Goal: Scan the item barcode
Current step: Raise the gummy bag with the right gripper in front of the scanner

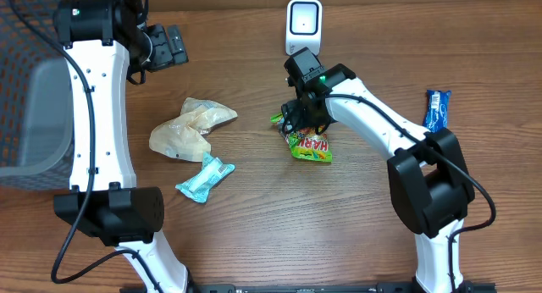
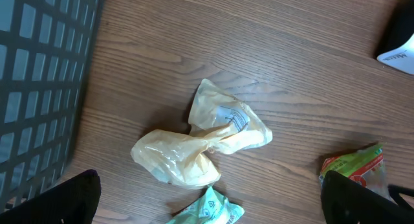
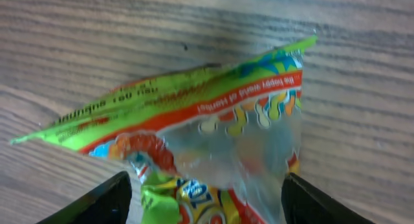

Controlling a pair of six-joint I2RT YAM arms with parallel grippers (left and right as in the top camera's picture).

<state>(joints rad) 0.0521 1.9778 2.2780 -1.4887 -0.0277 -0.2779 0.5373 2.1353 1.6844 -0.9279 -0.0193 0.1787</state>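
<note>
The robot's right gripper will next grab the Haribo candy bag across its clear middle [image 1: 299,133] [image 3: 218,164] to scan the barcode, and the bag's printed ends will stay uncovered.
A green and orange Haribo candy bag [image 1: 310,146] lies on the wooden table, just in front of my right gripper [image 1: 298,117]. In the right wrist view the bag [image 3: 194,127] fills the space between the fingers [image 3: 97,201], which stand wide apart on either side of it; the gripper [image 3: 206,204] is open around the bag's lower part. The white barcode scanner [image 1: 303,24] stands at the back, behind the right arm. My left gripper [image 1: 166,46] hangs open at the back left, with nothing between its fingers [image 2: 74,198].
A crumpled yellowish bag [image 1: 190,126] and a teal packet [image 1: 205,178] lie left of centre, both also under the left wrist [image 2: 204,136]. A blue packet [image 1: 437,108] lies at the far right. A grey mesh basket [image 1: 34,115] stands at the left edge.
</note>
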